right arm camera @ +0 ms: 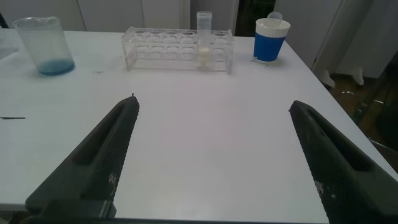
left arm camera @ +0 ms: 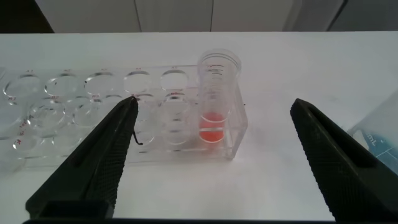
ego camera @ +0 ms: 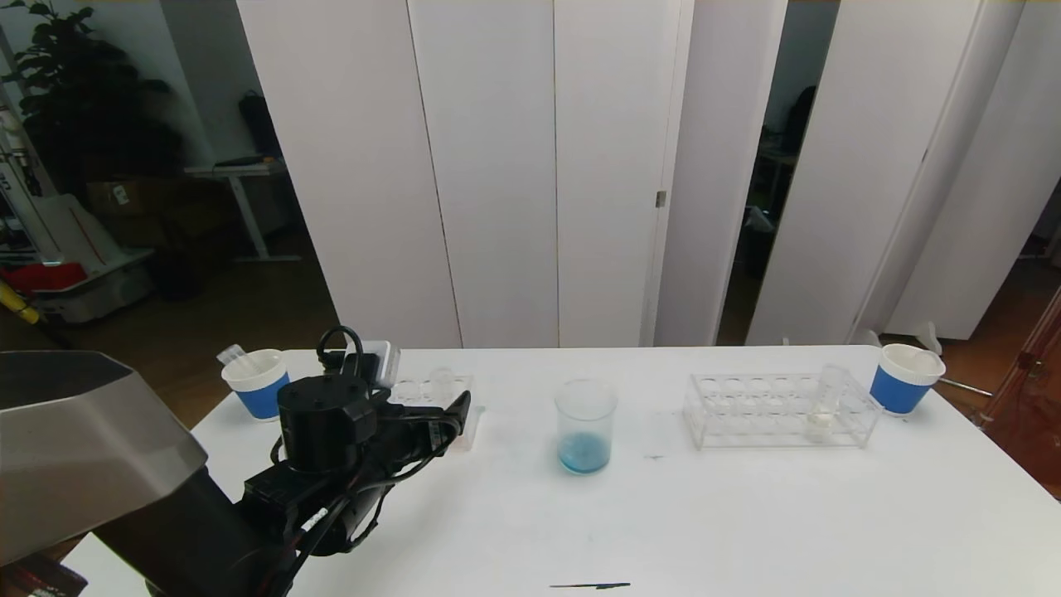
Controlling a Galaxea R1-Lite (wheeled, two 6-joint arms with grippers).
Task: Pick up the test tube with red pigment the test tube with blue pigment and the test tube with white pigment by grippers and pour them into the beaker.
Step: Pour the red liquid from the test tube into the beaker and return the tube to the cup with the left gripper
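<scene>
My left gripper needs to move about 5 cm toward the red-pigment tube (left arm camera: pixel 217 93) and about 3 cm down before it closes, because its fingers are short of the tube and would miss it now.
The test tube with red pigment (left arm camera: pixel 215 102) stands upright in the end hole of a clear rack (left arm camera: pixel 93 118) on the table's left. My left gripper (left arm camera: pixel 214 104) is open just short of this tube, one finger to each side, touching nothing. The beaker (ego camera: pixel 585 424) stands mid-table with blue liquid in its bottom. The test tube with white pigment (ego camera: pixel 823 406) stands in the right-hand rack (ego camera: pixel 779 410). My right gripper (right arm camera: pixel 212 102) hangs open and empty over bare table, well back from that rack (right arm camera: pixel 180 48). The test tube with blue pigment is out of view.
A blue paper cup (ego camera: pixel 257 383) with a clear tube sticking out of it stands at the back left corner. Another blue cup (ego camera: pixel 906 379) stands at the back right, beside the right rack. A thin dark streak (ego camera: pixel 590 585) lies near the front edge.
</scene>
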